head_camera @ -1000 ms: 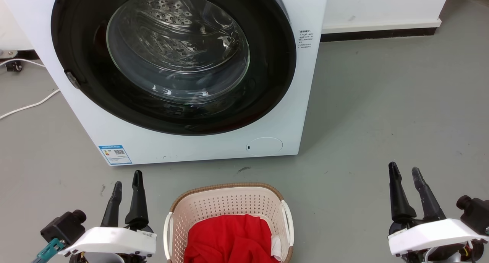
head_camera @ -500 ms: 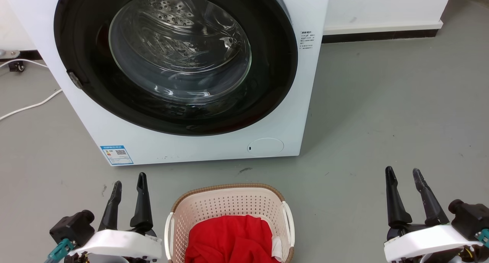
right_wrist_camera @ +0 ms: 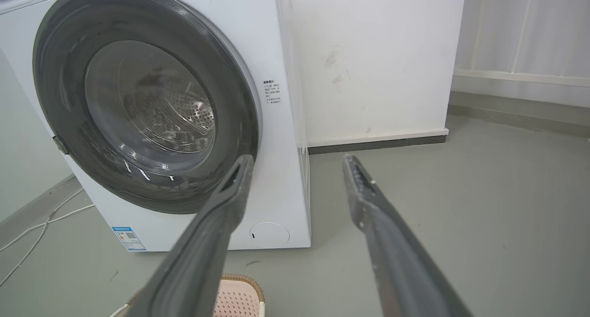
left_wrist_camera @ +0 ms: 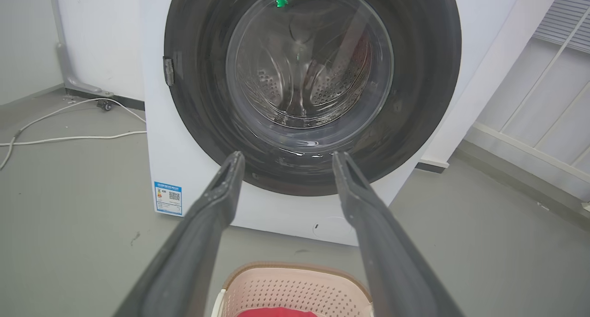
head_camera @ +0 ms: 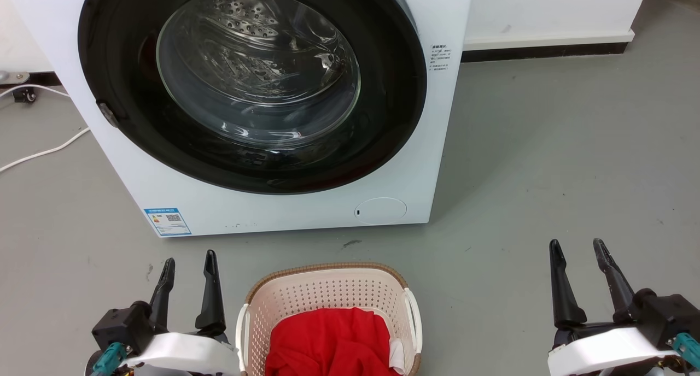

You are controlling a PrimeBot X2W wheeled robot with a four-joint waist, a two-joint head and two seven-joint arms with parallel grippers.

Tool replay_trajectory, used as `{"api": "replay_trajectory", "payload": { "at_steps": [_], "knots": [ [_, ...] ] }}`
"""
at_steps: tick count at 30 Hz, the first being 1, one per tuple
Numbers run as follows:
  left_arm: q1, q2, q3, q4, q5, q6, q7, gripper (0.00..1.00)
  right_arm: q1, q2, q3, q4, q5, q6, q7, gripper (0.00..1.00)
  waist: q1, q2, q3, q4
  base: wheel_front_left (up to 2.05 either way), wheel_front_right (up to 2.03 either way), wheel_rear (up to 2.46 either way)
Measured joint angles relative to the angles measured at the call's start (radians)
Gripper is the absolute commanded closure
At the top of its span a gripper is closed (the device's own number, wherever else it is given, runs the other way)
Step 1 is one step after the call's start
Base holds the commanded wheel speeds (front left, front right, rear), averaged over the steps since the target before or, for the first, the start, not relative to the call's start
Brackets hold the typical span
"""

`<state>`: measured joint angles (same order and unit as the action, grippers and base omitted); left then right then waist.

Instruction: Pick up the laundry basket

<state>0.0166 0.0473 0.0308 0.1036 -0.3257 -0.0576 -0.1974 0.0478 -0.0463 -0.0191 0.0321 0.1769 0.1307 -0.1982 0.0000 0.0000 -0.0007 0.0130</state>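
The basket's body with holes is far wider than my open fingers. My left gripper will grab the basket by its slim white side handle (head_camera: 241, 336) (left_wrist_camera: 218, 304) next.
The laundry basket (head_camera: 322, 288) sits on the grey floor at the bottom centre of the head view, beige with perforated walls, a brown rim and white side handles. Red cloth (head_camera: 328, 343) lies inside it. My left gripper (head_camera: 188, 258) stands open just left of the basket, apart from it. My right gripper (head_camera: 577, 247) is open well to the basket's right. In the left wrist view the basket's far rim (left_wrist_camera: 295, 268) shows below the open left gripper (left_wrist_camera: 286, 158). A corner of the basket (right_wrist_camera: 242, 291) appears low in the right wrist view, beside the open right gripper (right_wrist_camera: 297, 160).
A white front-loading washer (head_camera: 262, 92) with its round glass door shut stands right behind the basket. A white cable (head_camera: 38, 152) runs over the floor at the left. A white wall with a dark skirting (head_camera: 547, 48) is at the back right.
Both grippers have stayed at about the same height, and each is still fully open. The left one has shifted slightly toward the basket. The basket has not moved.
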Motion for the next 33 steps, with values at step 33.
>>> {"api": "replay_trajectory", "payload": {
  "at_steps": [33],
  "knots": [
    [0.025, 0.002, -0.012, -0.040, 0.246, 0.031, -0.063, 0.00, 0.034, -0.001, 0.003, -0.040, -0.234, 0.000, -0.063, 0.00, 0.0000, 0.0000, -0.007, 0.002, 0.00, 0.00, 0.00]
  ]
}}
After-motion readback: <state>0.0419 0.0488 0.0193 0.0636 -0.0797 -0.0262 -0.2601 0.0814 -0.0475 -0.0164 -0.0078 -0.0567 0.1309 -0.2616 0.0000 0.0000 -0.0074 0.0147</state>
